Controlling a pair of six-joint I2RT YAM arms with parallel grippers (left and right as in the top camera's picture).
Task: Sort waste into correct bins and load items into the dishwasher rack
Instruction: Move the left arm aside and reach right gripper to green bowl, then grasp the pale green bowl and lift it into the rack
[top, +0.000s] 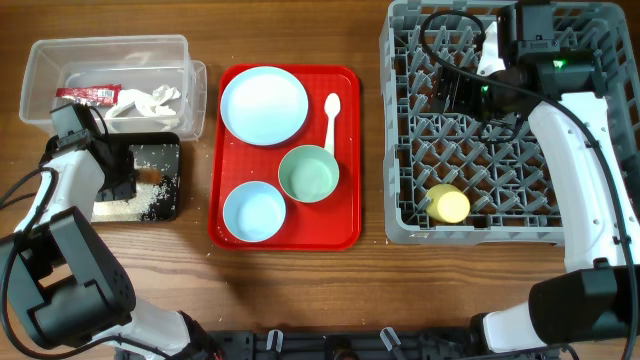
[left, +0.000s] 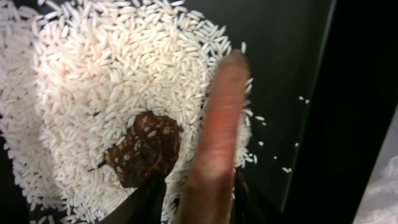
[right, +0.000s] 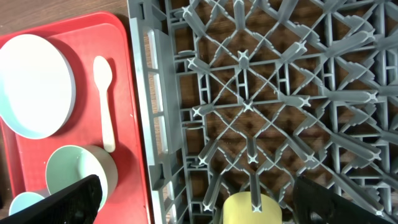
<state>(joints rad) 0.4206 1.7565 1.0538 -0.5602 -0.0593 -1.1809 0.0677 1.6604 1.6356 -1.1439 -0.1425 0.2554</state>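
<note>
I will next grab the green bowl (top: 308, 173) with my right gripper by its rim facing the grey rack, with my fingers on either side of the bowl's side, to load the bowl at a tilt.
My left gripper (top: 122, 183) is low over the black tray (top: 168, 146), opening around the brown carrot-like stick (left: 214, 124). Under it lie white rice grains (left: 112, 68) and a dark crumb clump (left: 143, 149). The clear tub (top: 110, 45) holds the red-and-white wrapper (top: 90, 94) and white tissue (top: 150, 100). My right gripper (right: 199, 196) is open and empty above the grey rack (top: 400, 130), where the yellow cup (top: 448, 204) lies at the front. The pale blue plate (top: 264, 105), white spoon (top: 331, 120), green bowl (top: 308, 173) and light blue bowl (top: 254, 211) sit apart.
The four dishes rest on a red serving tray (top: 345, 215) between the bins and the rack. The right wrist view shows the rack's left wall (right: 155, 93) beside that tray. The tub and black tray touch at the table's left.
</note>
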